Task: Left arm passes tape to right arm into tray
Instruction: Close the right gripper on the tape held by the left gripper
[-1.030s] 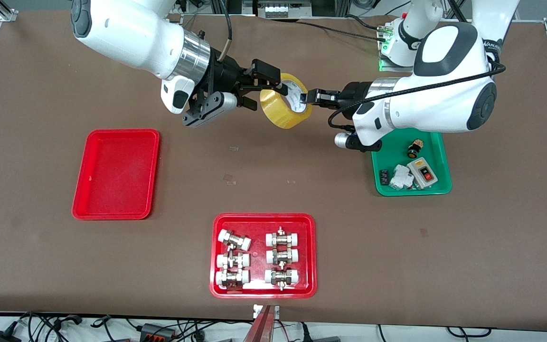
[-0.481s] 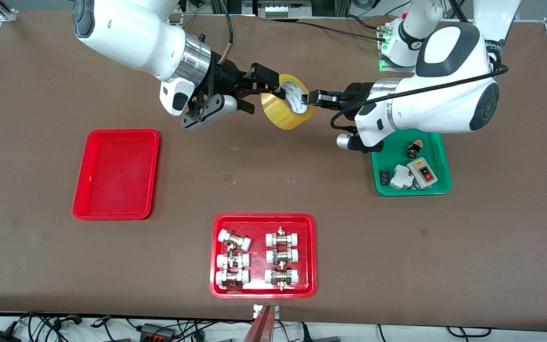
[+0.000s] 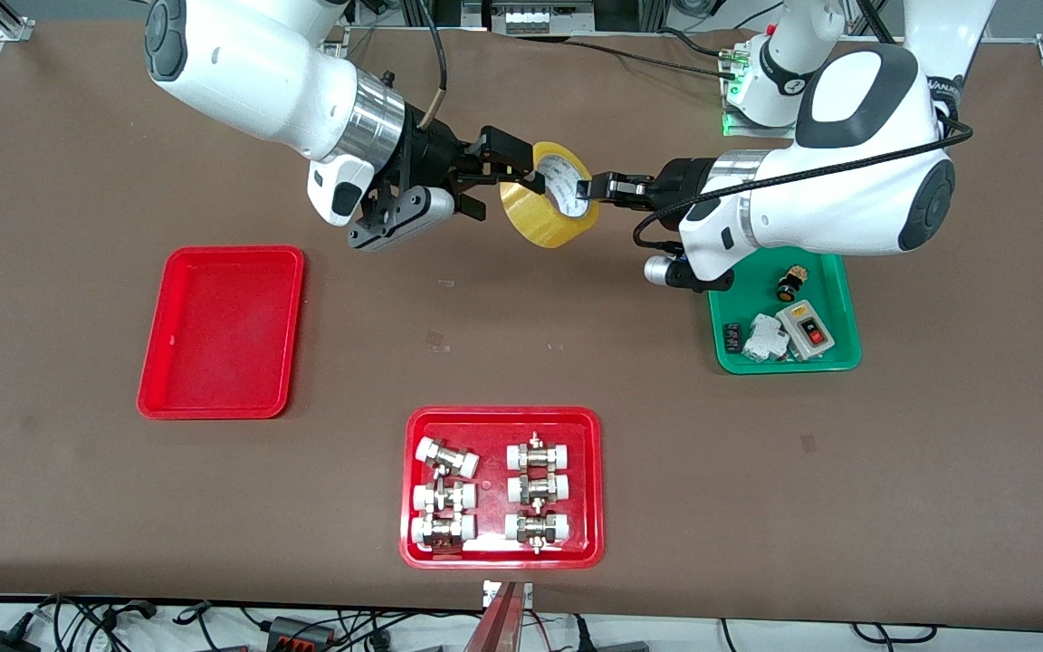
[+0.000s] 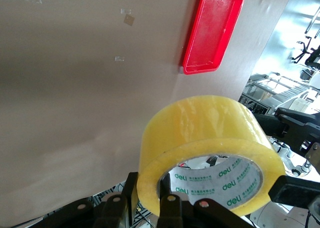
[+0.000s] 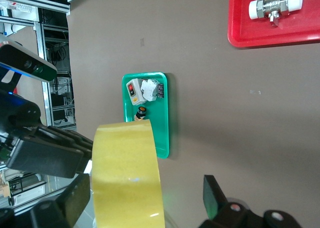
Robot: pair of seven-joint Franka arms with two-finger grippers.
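My right gripper grabs the roll by its yellow ring (image 3: 539, 215) across both flat sides next, to carry the tape to the plain red tray (image 3: 221, 332).
The tape (image 3: 544, 217), a yellowish roll with a white printed core, hangs in the air over the table's middle, toward the robots' bases. My left gripper (image 3: 596, 188) is shut on the roll's wall, one finger inside the core and one outside, as the left wrist view shows (image 4: 150, 190). My right gripper (image 3: 505, 179) is open, its fingers straddling the roll without closing; in the right wrist view (image 5: 145, 200) the tape (image 5: 127, 173) sits against one finger with a wide gap to the other. The plain red tray (image 3: 221, 332) lies toward the right arm's end, also in the left wrist view (image 4: 212, 30).
A red tray with white-capped metal fittings (image 3: 502, 487) lies nearest the front camera, mid-table. A green tray (image 3: 834, 358) with small electrical parts lies under the left arm; it also shows in the right wrist view (image 5: 165, 113).
My right gripper has edged toward the front camera, and the roll still sits between its open fingers. The left gripper and tape have barely moved.
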